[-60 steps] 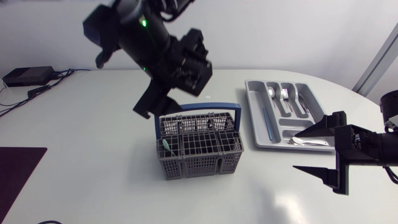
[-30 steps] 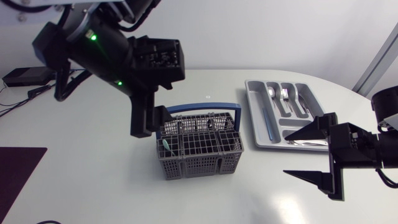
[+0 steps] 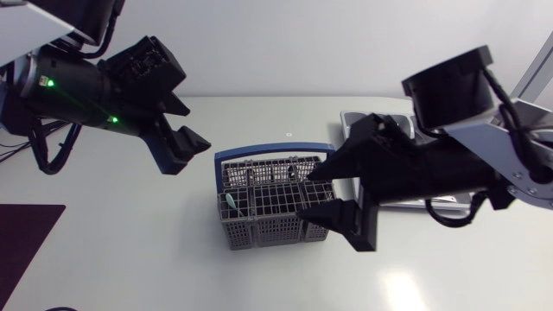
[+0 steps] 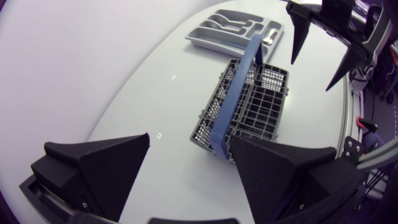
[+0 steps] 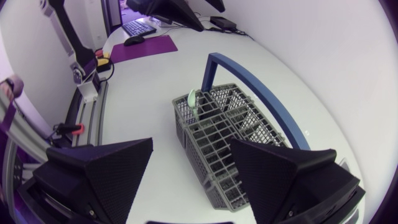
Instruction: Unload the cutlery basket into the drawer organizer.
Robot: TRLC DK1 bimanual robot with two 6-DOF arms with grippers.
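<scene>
My right gripper should take hold of the pale-green utensil by its top (image 3: 230, 199), because only the utensil's top is standing above the basket's tight grid (image 3: 275, 200).
The grey wire cutlery basket (image 3: 272, 203) with a blue handle (image 3: 275, 149) stands mid-table, and a green-handled utensil (image 3: 231, 203) sticks up in its left front compartment. My right gripper (image 3: 327, 192) hangs open over the basket's right end, fingers wide apart and nothing between them. The right arm covers most of the grey drawer organizer (image 3: 349, 117). In the left wrist view the organizer (image 4: 236, 28) holds cutlery beyond the basket (image 4: 249, 106). My left gripper (image 3: 180, 149) is open and empty, up and to the left of the basket. The right wrist view looks down on the basket (image 5: 230, 130).
A dark purple mat (image 3: 26, 233) lies at the table's left front edge. Cables (image 3: 17, 142) trail along the far left. Bare white tabletop surrounds the basket in front and to the left.
My left arm has swung back leftward, away from the basket. My right arm has come in from the right edge to hover over the basket's right end, now covering the organizer.
</scene>
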